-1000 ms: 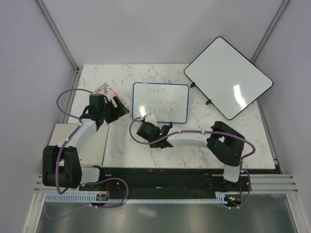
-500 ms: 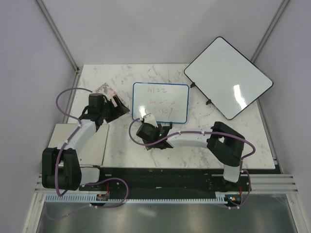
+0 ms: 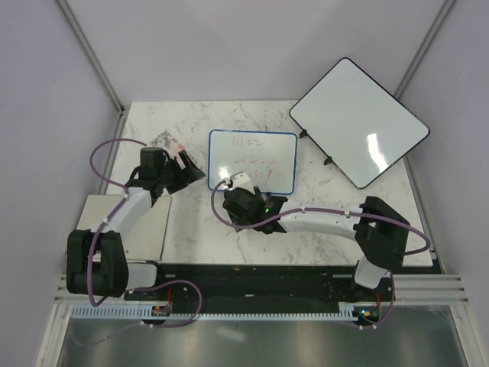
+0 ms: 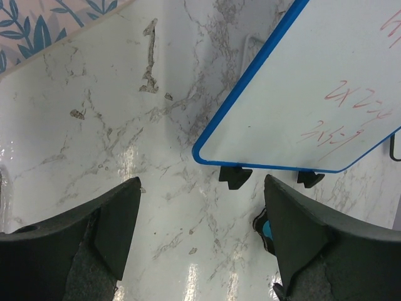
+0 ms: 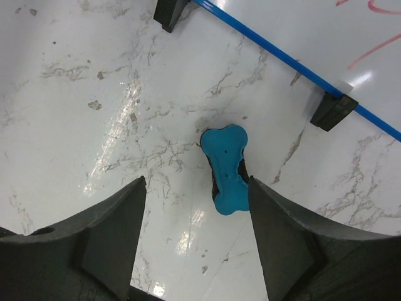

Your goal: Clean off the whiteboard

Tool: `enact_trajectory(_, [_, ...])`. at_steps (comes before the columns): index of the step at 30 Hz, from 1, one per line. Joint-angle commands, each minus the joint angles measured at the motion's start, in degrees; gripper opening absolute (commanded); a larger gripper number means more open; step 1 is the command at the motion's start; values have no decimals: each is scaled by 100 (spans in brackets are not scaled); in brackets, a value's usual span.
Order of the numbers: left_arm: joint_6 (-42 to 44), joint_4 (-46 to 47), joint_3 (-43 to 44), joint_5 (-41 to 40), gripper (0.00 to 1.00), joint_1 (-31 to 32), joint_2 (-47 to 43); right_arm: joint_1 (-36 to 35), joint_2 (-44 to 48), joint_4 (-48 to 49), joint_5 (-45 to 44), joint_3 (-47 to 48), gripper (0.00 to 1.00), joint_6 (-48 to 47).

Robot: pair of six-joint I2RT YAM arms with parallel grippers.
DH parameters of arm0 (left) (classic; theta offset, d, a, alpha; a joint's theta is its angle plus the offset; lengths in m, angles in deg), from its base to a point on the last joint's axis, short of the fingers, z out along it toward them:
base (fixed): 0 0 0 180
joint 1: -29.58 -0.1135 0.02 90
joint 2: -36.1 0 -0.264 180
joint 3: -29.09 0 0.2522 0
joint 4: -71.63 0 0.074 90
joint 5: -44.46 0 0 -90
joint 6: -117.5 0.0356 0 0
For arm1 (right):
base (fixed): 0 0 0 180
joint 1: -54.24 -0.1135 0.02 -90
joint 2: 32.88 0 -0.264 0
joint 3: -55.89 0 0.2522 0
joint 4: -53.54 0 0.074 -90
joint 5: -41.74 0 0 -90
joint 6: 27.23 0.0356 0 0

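I should next grab the bone-shaped eraser across its narrow middle [image 5: 227, 168] with my right gripper; its dark bottom stays free to erase the whiteboard.
The whiteboard [image 3: 252, 160], small with a blue frame, black feet and red marks, lies mid-table; it also shows in the left wrist view [image 4: 313, 94] and the right wrist view [image 5: 326, 37]. A blue bone-shaped eraser [image 5: 227, 168] lies on the marble just in front of the board's near edge, and its edge peeks out in the left wrist view [image 4: 268, 231]. My right gripper [image 5: 197, 238] is open and hovers over the eraser, which sits close to its right finger; from above, this gripper [image 3: 233, 187] is at the board's near left corner. My left gripper [image 4: 200, 232] is open and empty, left of the board [image 3: 187, 170].
A larger dark-framed white board [image 3: 359, 122] leans at the back right. A leaf-patterned packet [image 3: 166, 142] lies at the left behind my left gripper, also in the left wrist view [image 4: 37, 25]. A grey pad [image 3: 149, 225] sits at the table's near left.
My right arm has stretched out, its elbow swinging right and its wrist shifting a little right toward the board's near edge. The left arm has barely moved.
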Motion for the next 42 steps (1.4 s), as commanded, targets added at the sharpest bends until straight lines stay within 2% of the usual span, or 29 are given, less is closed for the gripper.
enact_trajectory(1, [169,193,-9,203,87,-1,58,32,227,164,-78,-126,74,-422])
enact_trajectory(7, [195,202,0,414,87,-10,164,155,15,278,246,-310,87,-765])
enact_trajectory(11, [187,211,-26,449,87,-1,243,366,77,453,510,-486,85,-826])
enact_trajectory(17, [178,255,-53,555,88,-1,304,735,42,822,922,-829,75,-950])
enact_trajectory(25, [186,290,-132,573,88,-1,322,788,-362,1183,1283,-856,72,-924])
enact_trajectory(27, [178,290,-132,573,88,-1,348,797,-433,1192,1328,-821,68,-906])
enact_trajectory(28, [178,299,-123,573,88,-1,357,788,-520,1201,1336,-812,65,-888])
enact_trajectory(29, [186,299,-132,581,88,-1,366,788,-556,1192,1319,-794,56,-871])
enact_trajectory(31, [178,316,-114,581,88,8,392,788,-635,1184,1258,-786,47,-827])
enact_trajectory(32, [178,343,-106,581,88,-1,418,788,-635,1184,1231,-794,38,-792])
enact_trajectory(34, [186,360,-71,608,88,-1,453,788,-600,1140,1170,-821,26,-730])
enact_trajectory(35, [195,387,-44,616,88,-1,471,788,-565,1131,1109,-829,16,-713])
enact_trajectory(36, [187,465,-27,669,89,-1,497,788,-547,1131,1073,-847,11,-704])
enact_trajectory(39, [152,946,79,1028,90,-1,585,806,-381,1087,1029,-873,1,-669])
enact_trajectory(42, [3,1903,105,1425,91,-1,656,858,-214,1060,1020,-891,0,-677])
